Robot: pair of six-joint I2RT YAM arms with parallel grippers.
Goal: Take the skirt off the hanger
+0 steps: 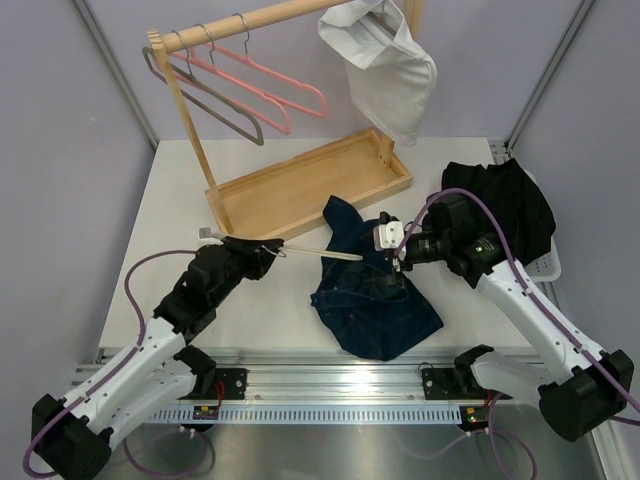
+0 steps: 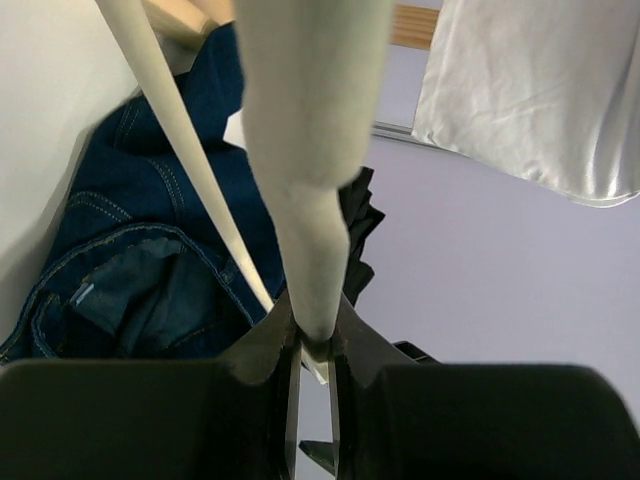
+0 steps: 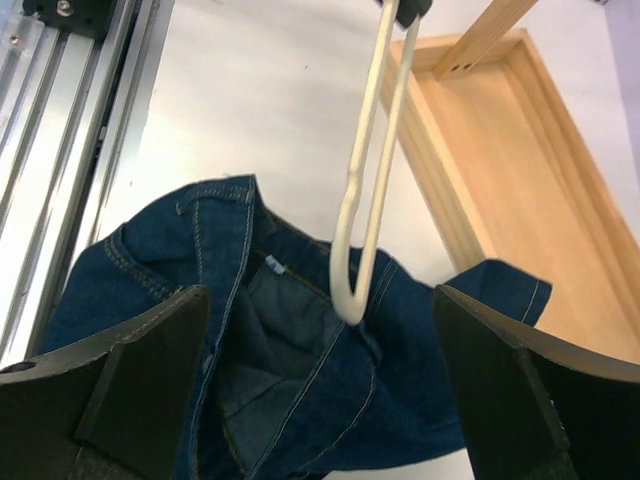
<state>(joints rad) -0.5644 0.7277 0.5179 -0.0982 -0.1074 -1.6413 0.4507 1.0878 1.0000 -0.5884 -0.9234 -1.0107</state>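
Observation:
My right gripper picks up the cream hanger by its free rounded end [image 1: 356,257] [image 3: 349,304] next, leaving the rest free to hang on the rack.
A dark blue denim skirt [image 1: 372,295] lies crumpled on the table in front of the arms. My left gripper [image 1: 268,250] is shut on the middle of a cream hanger [image 1: 320,253], near its hook, and one end reaches right towards the skirt. In the left wrist view the jaws [image 2: 315,335] pinch the hanger [image 2: 310,150], with the skirt [image 2: 140,270] beyond. My right gripper [image 1: 398,262] hangs open just over the skirt. In its wrist view the hanger's [image 3: 368,190] rounded end rests over the skirt's [image 3: 300,390] waistband, between the wide-apart fingers [image 3: 130,385].
A wooden rack with a tray base [image 1: 310,185] stands behind, carrying pink hangers [image 1: 270,90], a grey hanger [image 1: 220,110] and a white garment [image 1: 385,60]. Black clothes [image 1: 510,200] fill a white basket at the right. A metal rail [image 1: 330,385] runs along the near edge.

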